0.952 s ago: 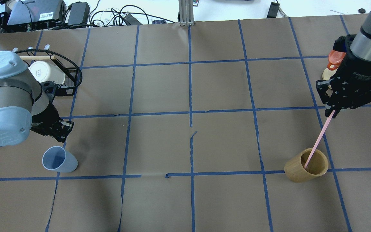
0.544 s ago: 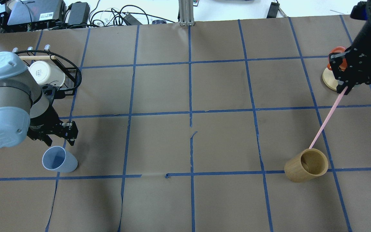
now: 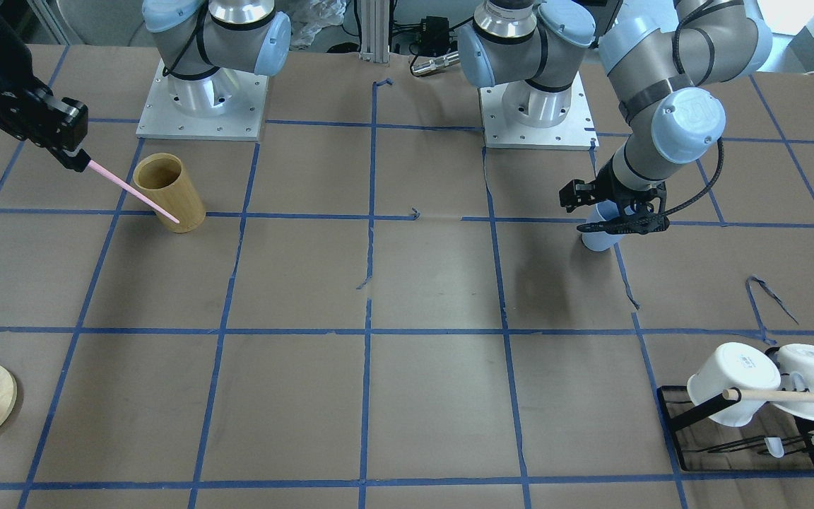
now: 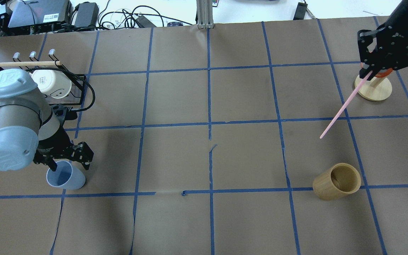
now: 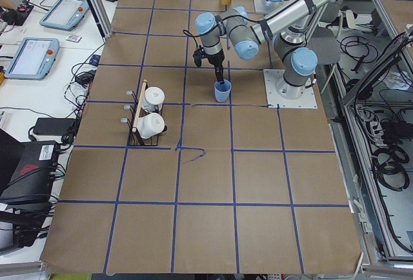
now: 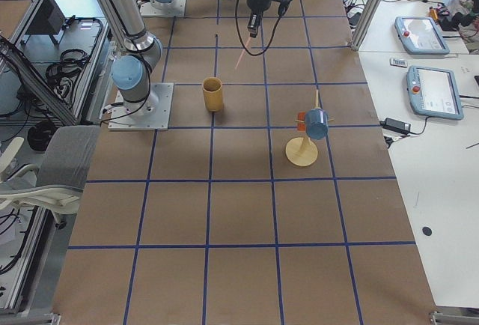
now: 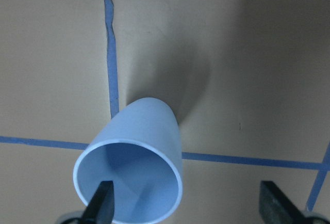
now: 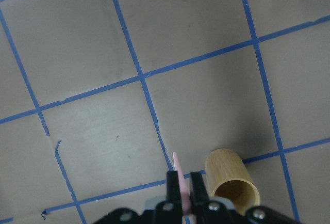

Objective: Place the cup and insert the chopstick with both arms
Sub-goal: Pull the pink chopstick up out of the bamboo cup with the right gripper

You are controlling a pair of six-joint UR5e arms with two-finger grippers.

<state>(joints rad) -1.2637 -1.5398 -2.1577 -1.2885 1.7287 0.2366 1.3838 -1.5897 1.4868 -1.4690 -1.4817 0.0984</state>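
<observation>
The cup's opening should stay free for the pink chopstick (image 3: 134,191), so my left gripper needs to grab the light blue cup by its rim (image 3: 605,204) next.
The light blue cup (image 4: 66,177) stands upright on the paper at the near left and also shows in the front view (image 3: 596,239). My left gripper (image 4: 68,165) is open at the cup's rim. In the left wrist view one finger (image 7: 103,203) sits over the cup (image 7: 134,152) opening and the other (image 7: 276,208) is outside it. My right gripper (image 4: 367,72) is shut on the pink chopstick (image 4: 340,108). It holds the chopstick slanted in the air at the far right, its tip clear of the tan bamboo cylinder (image 4: 335,184).
A black rack with white mugs and a wooden rod (image 4: 53,83) stands behind the left arm. A round wooden stand with an orange piece (image 4: 375,90) sits under the right gripper. Blue tape lines grid the brown paper.
My right gripper has drawn the pink chopstick up out of the bamboo cylinder and moved it away toward the far side. My left gripper has moved down to the blue cup's rim.
</observation>
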